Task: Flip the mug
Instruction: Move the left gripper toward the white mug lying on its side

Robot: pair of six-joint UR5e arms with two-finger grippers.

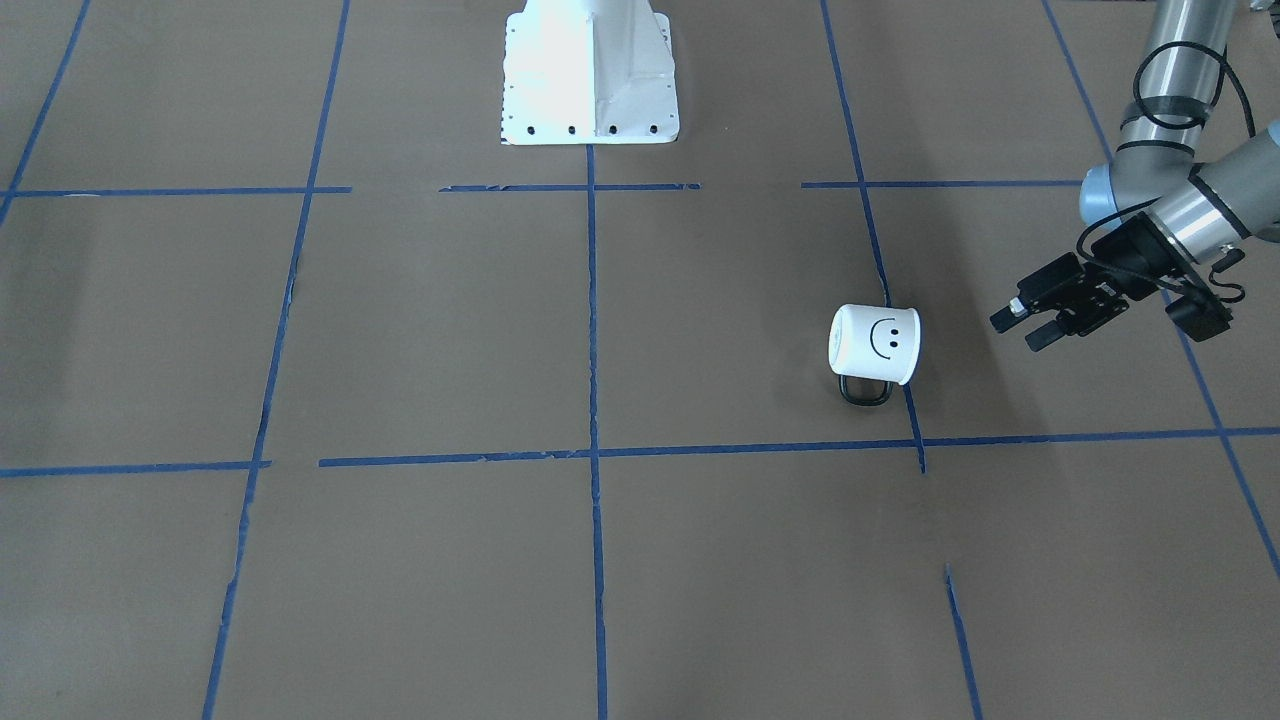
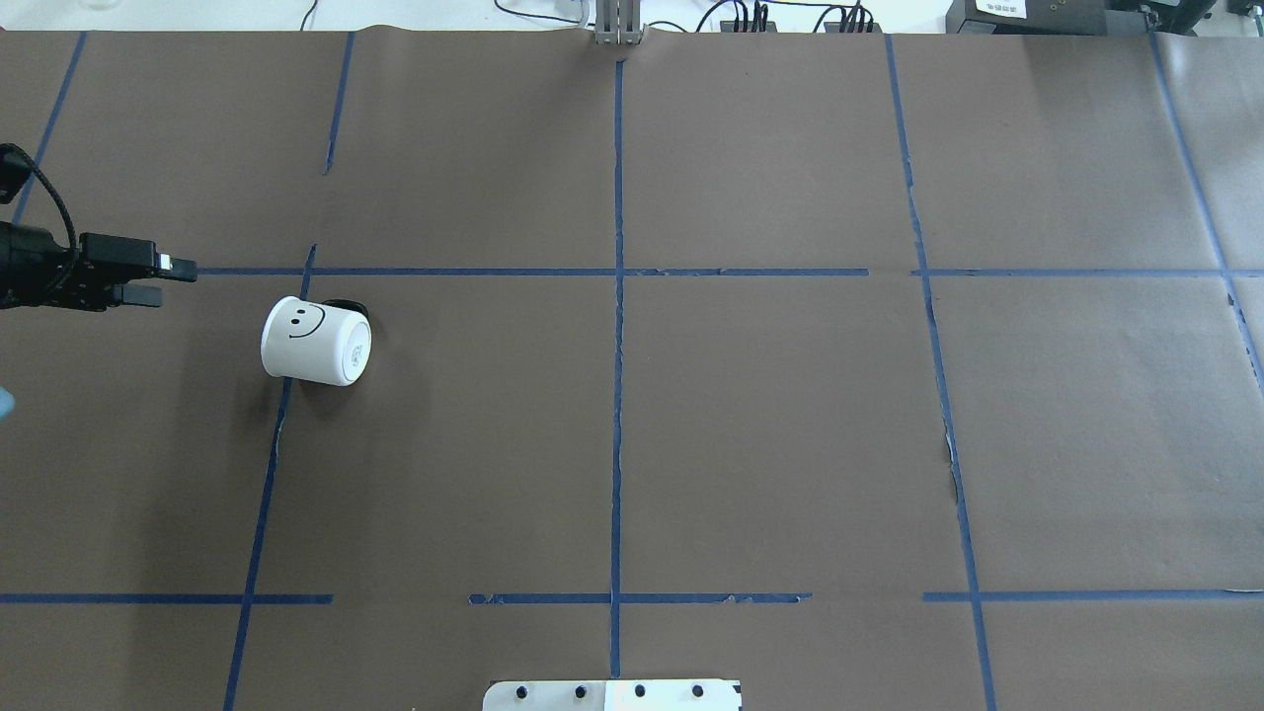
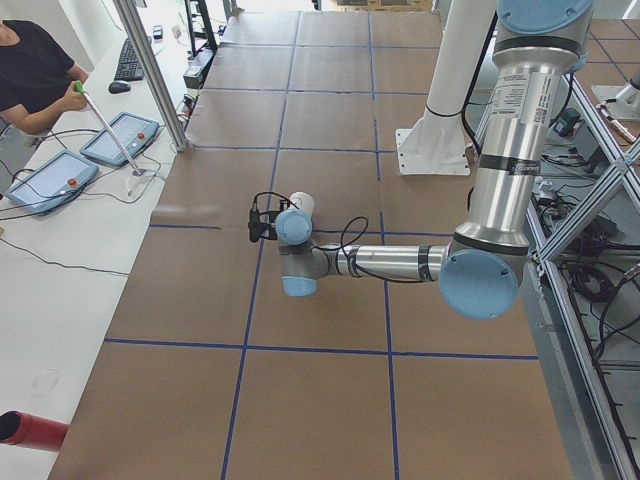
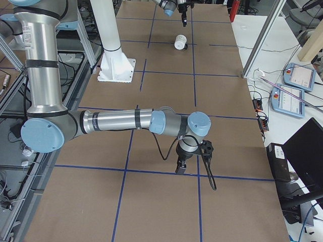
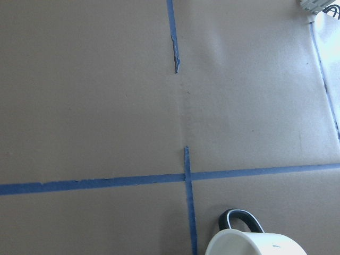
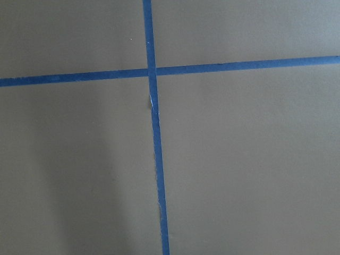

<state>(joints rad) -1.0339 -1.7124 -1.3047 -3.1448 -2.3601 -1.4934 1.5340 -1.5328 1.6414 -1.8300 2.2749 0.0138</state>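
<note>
Next, my left gripper takes hold of the white mug by its rim [image 1: 914,342] [image 5: 230,231] to flip it from its side to standing.
The white mug [image 1: 873,345] with the black smiley face lies on its side on the brown table, face up. Its black handle [image 1: 865,390] points away from the robot. It also shows in the overhead view [image 2: 316,341], and its rim shows at the bottom of the left wrist view [image 5: 255,243]. My left gripper [image 1: 1022,327] hovers open and empty a short way to the mug's outer side, fingers pointing toward it, also seen from overhead [image 2: 163,281]. My right gripper [image 4: 180,169] shows only in the exterior right view, low over the table far from the mug; I cannot tell its state.
The white robot base [image 1: 590,75] stands at the table's robot side. Blue tape lines [image 2: 617,395] divide the brown table into squares. An operator [image 3: 30,70] and teach pendants [image 3: 120,138] are at a white side table.
</note>
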